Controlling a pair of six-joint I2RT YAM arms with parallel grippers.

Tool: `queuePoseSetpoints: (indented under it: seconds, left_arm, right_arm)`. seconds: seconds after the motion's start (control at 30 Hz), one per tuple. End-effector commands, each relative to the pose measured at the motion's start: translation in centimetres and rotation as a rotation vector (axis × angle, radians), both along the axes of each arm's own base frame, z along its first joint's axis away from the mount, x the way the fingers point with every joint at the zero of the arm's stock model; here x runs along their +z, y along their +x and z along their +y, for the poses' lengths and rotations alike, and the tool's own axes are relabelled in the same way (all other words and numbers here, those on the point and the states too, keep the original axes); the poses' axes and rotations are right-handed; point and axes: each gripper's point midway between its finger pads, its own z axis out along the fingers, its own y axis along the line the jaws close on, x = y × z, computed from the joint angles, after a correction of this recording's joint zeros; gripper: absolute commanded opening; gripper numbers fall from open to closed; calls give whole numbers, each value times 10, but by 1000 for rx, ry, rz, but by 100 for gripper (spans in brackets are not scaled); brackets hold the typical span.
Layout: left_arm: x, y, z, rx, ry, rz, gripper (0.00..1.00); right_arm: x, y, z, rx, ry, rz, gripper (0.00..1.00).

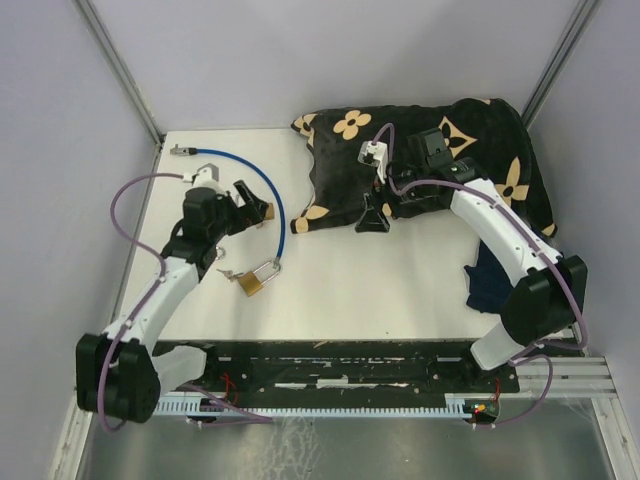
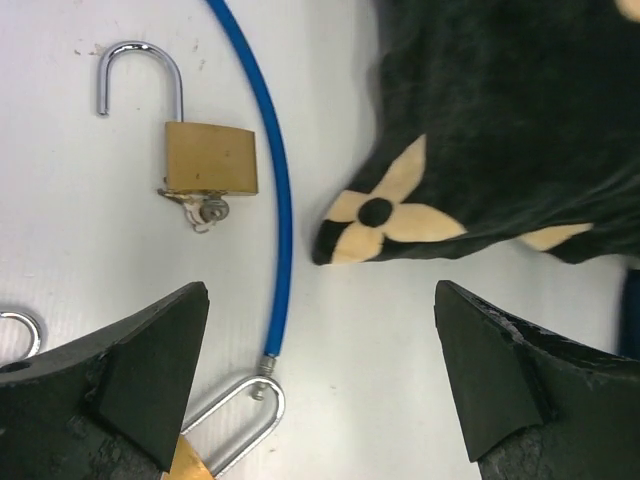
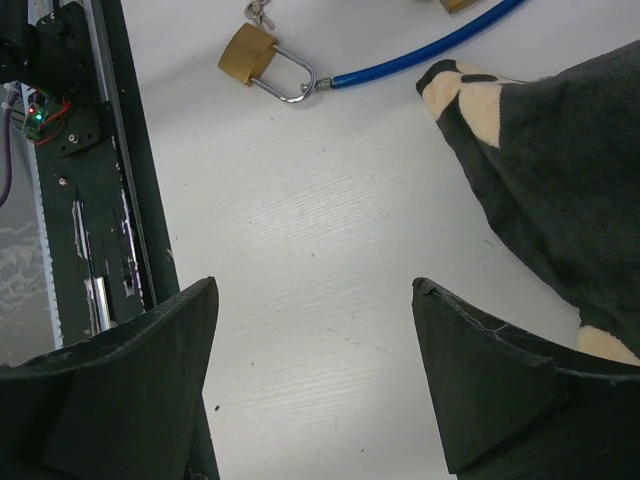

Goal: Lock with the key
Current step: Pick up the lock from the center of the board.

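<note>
I need to hand over the open brass padlock for locking, so next I should grab it with my left gripper by the opposite sides of its body [image 1: 267, 212] [image 2: 211, 158]. This leaves the shackle and the key free.
A brass padlock [image 2: 210, 157] lies on the white table with its shackle swung open and a small key [image 2: 210, 212] in its keyhole. A second brass padlock [image 1: 253, 284] lies nearer the front. Its shackle [image 2: 240, 418] is hooked through the end of a blue cable [image 2: 277, 200], and a key ring [image 1: 225, 272] lies beside it. My left gripper [image 2: 320, 330] hovers open above the first padlock, holding nothing. My right gripper [image 3: 315, 300] is open over bare table beside the cloth, well away from the second padlock [image 3: 248, 55].
A black cloth with tan flowers [image 1: 430, 160] covers the back right of the table. A dark blue cloth [image 1: 490, 285] lies by the right arm. A black rail [image 1: 350, 365] runs along the front edge. The blue cable [image 1: 262, 185] arcs across the left half.
</note>
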Motion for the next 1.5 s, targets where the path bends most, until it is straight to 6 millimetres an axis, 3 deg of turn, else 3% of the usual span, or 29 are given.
queuePoseSetpoints:
  seconds: [0.0,0.3,0.53,0.87,1.27,1.47]
  left_arm:
    - [-8,25,26,99,370,34,100]
    - [-55,77,13,-5,505,184,99]
    - [-89,104,-9,-113,502,275,92]
    - [-131,121,7,-59,625,409,92]
    - [-150,131,0,-79,611,439,92]
    - [-157,133,6,-37,627,468,91]
  right_arm:
    - [23,-8,-5,30,35,-86,86]
    - [25,-14,-14,13,46,-76,86]
    - [24,-17,-13,25,55,-58,86]
    - [17,-16,-12,29,53,-34,86]
    - [7,-13,-10,32,49,2,86]
    - [5,-13,-10,34,48,7,86]
